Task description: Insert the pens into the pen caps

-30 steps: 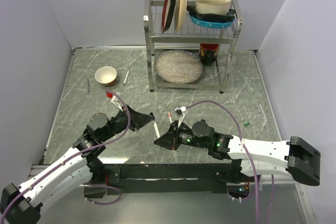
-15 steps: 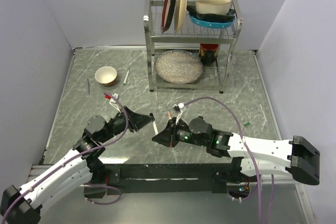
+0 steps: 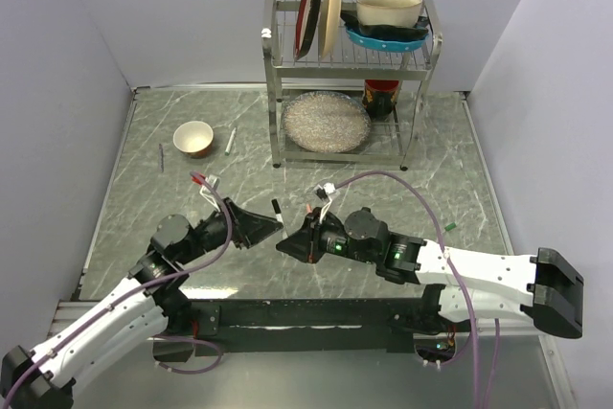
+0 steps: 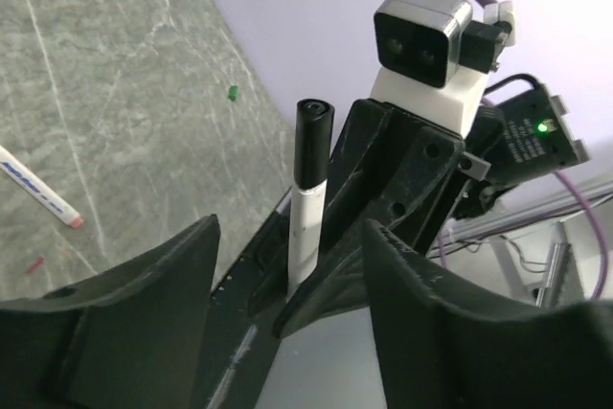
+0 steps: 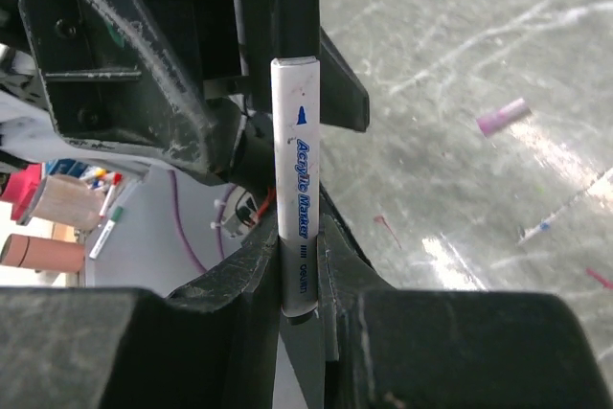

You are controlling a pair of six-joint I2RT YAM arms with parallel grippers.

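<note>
The pen should pass from my right gripper to my left, so my left gripper should grab the dark pen cap (image 3: 275, 206) (image 4: 311, 141) next while my right gripper keeps holding the pen's white body.
My right gripper (image 5: 302, 237) (image 3: 285, 248) is shut on a white pen (image 5: 295, 170) (image 4: 306, 227) (image 3: 278, 221) that stands upright. A dark pen cap (image 4: 311, 141) (image 3: 275, 206) sits on the pen's top end. My left gripper (image 4: 287, 237) (image 3: 271, 228) faces it, open, with its jaws apart on either side of the pen and touching nothing. A second white pen (image 4: 38, 193) with a reddish tip lies on the table. A small green cap (image 3: 448, 227) (image 4: 233, 93) lies at the right. A pinkish cap (image 5: 503, 117) also lies loose.
A metal dish rack (image 3: 350, 64) with plates and bowls stands at the back. A small bowl (image 3: 192, 137) sits at the back left, with a slim white stick (image 3: 230, 141) beside it. Purple cables (image 3: 402, 184) loop over both arms.
My left gripper has stayed open and moved a little to the front. The dark cap now shows on top of the pen. The right gripper keeps its hold.
</note>
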